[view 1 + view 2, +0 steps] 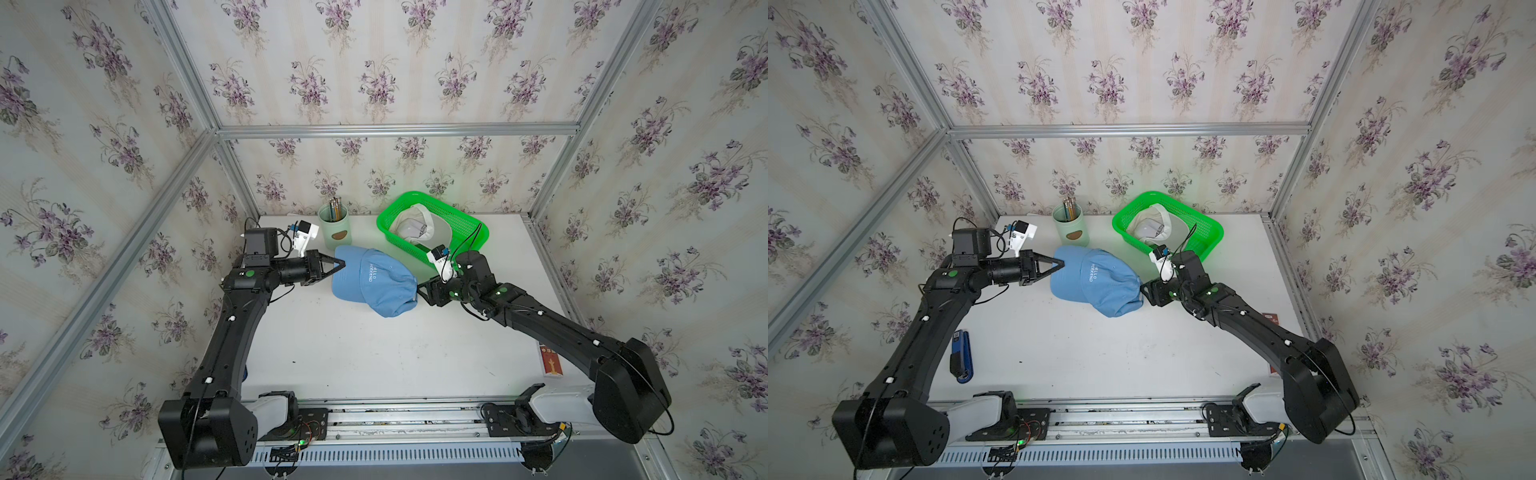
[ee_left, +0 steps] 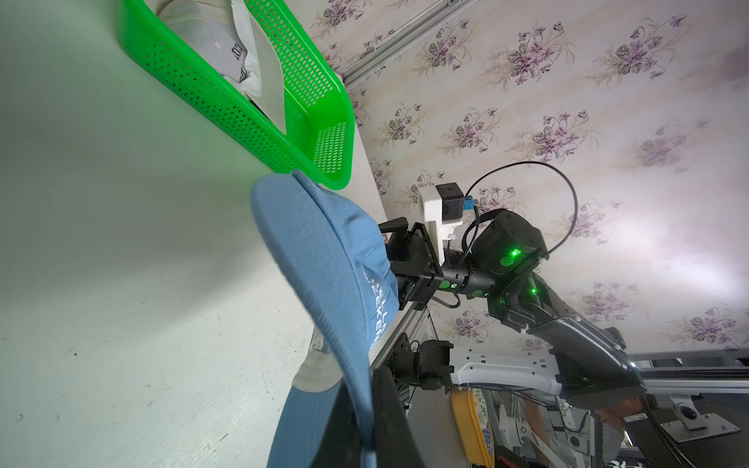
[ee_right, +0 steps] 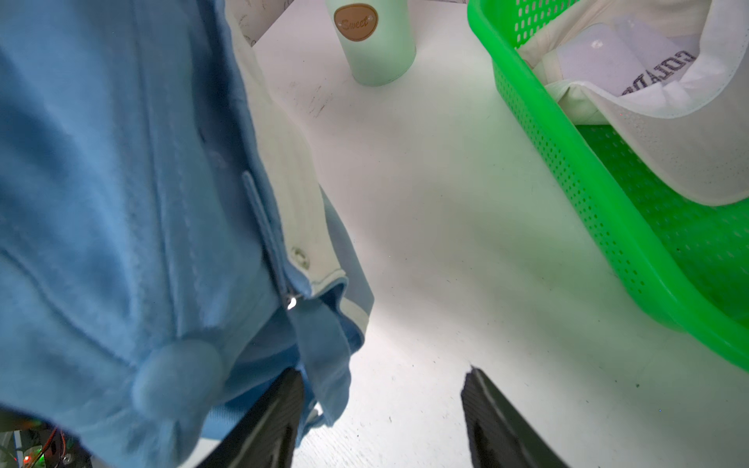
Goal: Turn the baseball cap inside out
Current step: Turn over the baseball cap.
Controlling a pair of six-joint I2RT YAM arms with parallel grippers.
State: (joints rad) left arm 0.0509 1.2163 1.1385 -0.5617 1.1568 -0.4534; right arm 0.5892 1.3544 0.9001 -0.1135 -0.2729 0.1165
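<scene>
The cap's back edge, opposite the held brim, is the part my right gripper should pinch next, so the cap is held at both ends for turning it over.
A light blue baseball cap [image 1: 374,282] [image 1: 1096,282] is held in the air above the middle of the white table, with white lettering on its front. My left gripper [image 1: 343,264] [image 1: 1062,262] comes in from the left and is shut on the brim; the left wrist view shows the brim's edge [image 2: 324,251] pinched between the dark fingers [image 2: 389,421]. My right gripper [image 1: 420,289] [image 1: 1144,291] stands open at the cap's back. In the right wrist view one finger [image 3: 283,405] touches the hanging back cloth of the cap [image 3: 121,182], and bare table shows in the gripper's gap [image 3: 385,370].
A green basket [image 1: 469,249] [image 1: 1208,226] [image 3: 608,194] holding a white cap [image 1: 419,226] stands at the back right, close to my right wrist. A mint pencil cup [image 1: 336,228] [image 1: 1070,230] stands behind the blue cap. A blue stapler [image 1: 961,357] lies front left, a red box [image 1: 550,361] at the right edge.
</scene>
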